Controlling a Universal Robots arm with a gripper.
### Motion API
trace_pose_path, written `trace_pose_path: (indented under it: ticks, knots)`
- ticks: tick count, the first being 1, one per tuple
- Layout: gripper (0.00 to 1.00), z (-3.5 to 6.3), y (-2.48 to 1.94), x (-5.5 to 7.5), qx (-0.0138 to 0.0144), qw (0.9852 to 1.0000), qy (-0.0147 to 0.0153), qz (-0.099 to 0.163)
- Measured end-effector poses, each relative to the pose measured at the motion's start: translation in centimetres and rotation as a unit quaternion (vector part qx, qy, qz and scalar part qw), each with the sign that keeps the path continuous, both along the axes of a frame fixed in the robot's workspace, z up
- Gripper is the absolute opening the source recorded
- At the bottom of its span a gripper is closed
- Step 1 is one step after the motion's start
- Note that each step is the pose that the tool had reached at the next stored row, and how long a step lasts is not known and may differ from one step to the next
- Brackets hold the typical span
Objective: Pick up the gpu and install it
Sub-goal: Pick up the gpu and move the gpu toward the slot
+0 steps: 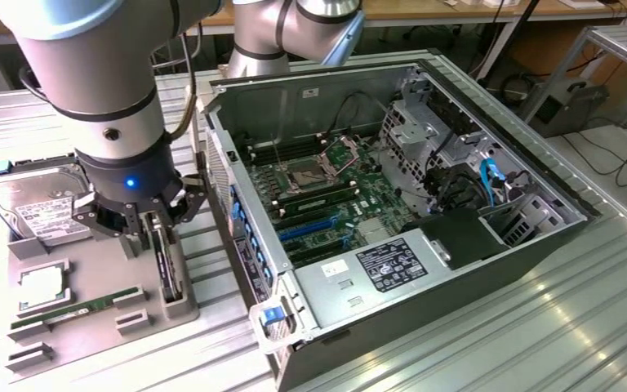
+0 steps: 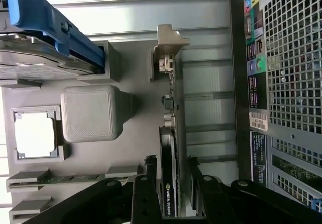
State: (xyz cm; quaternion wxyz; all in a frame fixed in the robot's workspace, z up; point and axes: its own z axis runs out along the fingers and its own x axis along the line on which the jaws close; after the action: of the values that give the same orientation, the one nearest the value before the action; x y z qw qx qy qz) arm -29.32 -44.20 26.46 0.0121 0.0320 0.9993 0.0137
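The gripper grabs the GPU by its free upper long edge (image 1: 160, 243) next, since the sides of the grey tray's slot hug the GPU's lower edge.
The gpu (image 1: 166, 273) stands on its long edge in a slot of the grey holder tray (image 1: 101, 269), to the exterior view's left of the open computer case (image 1: 575, 214). In the wrist view the gpu (image 2: 168, 183) is a thin dark card running away from me, with its silver end bracket (image 2: 169, 43) at the far end. My gripper (image 1: 148, 235) is lowered over the card's near end. It is open, with one black finger (image 2: 150, 176) on each side of the card and a small gap showing.
On the tray also lie a silver hard drive (image 1: 36, 208) with a blue handle, a processor (image 1: 42, 286) and a green memory stick (image 1: 74, 309). Inside the case the motherboard (image 1: 325, 196) lies exposed with blue card slots (image 1: 308, 227). The case's rear panel (image 2: 292, 83) is close beside the tray.
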Motion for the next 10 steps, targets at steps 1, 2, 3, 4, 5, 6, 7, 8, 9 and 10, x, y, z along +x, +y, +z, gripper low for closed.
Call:
trace_pose_path:
  ticks: [1,2,3,4,5,6,7,8,9,10]
  knots:
    - [0.36,-0.2,0.0,0.0,0.0,1.0,0.0,0.0]
    - [0.36,-0.43,0.0,0.0,0.0003,1.0,0.0,0.0]
    - [0.36,-0.64,0.0,0.0,0.0009,1.0,0.0,0.0]
    - [0.36,-0.73,0.0,0.0,0.0015,1.0,0.0,0.0]
    - [0.36,-0.82,0.01,0.0,0.0026,1.0,0.0,0.0]
    - [0.36,-0.94,0.04,0.0,0.0041,1.0,0.0,0.0]
    - [0.36,-1.02,0.05,0.0,0.0049,1.0,0.0,0.0]
    - [0.36,-1.18,0.06,0.0,0.0059,1.0,0.0,0.0]
    - [0.36,-2.26,0.11,-0.2,0.0099,1.0,0.0,0.0]
    - [0.36,-2.26,0.12,-0.2,0.0099,1.0,0.0,0.0]
